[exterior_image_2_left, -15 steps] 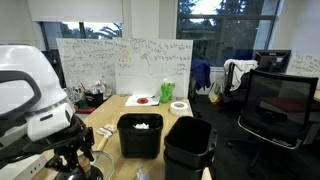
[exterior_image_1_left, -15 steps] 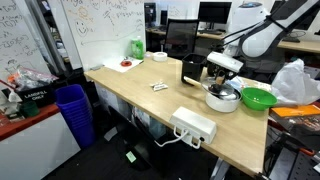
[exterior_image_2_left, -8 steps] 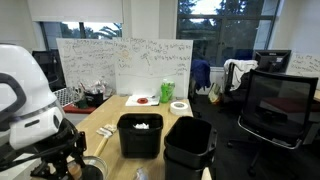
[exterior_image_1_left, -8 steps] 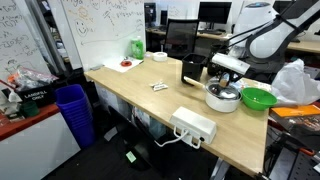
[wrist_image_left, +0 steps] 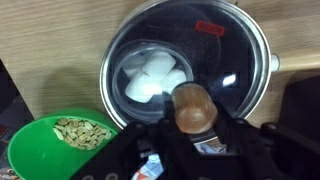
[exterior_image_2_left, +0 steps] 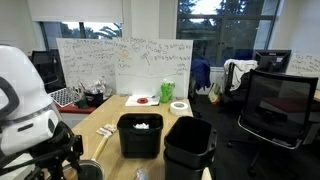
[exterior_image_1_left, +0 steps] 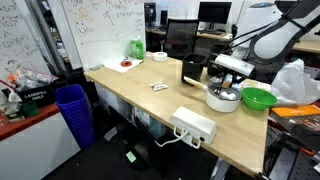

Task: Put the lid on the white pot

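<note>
The glass lid's metal rim sits evenly on the white pot's top edge and the lid would remain seated if released, so it is time to open my gripper now.
In the wrist view the glass lid, with a metal rim and a brown knob, covers the white pot. White pieces show through the glass. My gripper is right above the lid with its black fingers closed against the sides of the knob. In an exterior view the gripper hangs over the pot near the table's far right end. In an exterior view the arm's white body fills the left side and only an edge of the pot shows.
A bright green bowl with seeds sits next to the pot and also shows in an exterior view. A black bin stands behind the pot. A white power strip lies near the front edge. Black bins stand on the table.
The arm has shifted slightly to the right over the pot. The pot stays in the same place, but the lid has moved with the gripper onto the pot.
</note>
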`<act>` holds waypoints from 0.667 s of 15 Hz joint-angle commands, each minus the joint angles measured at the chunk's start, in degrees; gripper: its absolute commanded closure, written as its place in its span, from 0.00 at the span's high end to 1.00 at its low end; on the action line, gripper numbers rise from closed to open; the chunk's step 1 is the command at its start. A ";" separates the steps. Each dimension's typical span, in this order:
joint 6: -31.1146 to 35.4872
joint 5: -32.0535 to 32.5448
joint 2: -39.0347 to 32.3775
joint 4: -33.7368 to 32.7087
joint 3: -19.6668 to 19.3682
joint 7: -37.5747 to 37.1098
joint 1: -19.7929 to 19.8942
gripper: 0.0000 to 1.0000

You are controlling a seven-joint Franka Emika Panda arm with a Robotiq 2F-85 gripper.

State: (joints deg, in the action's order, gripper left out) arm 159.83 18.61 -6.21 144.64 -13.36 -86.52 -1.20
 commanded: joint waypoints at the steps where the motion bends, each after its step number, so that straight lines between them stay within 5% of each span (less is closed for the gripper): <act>1: -0.57 -0.54 0.70 0.30 0.92 1.15 1.37 0.16; 2: -1.21 -0.28 0.52 0.07 0.92 0.97 1.28 0.16; 3: -0.27 0.07 -0.01 -0.10 0.89 0.08 1.10 0.41; 10: -0.37 0.08 -0.01 -0.09 0.89 0.07 1.10 0.41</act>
State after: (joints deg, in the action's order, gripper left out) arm 159.58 18.62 -6.23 144.64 -13.36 -86.52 -1.04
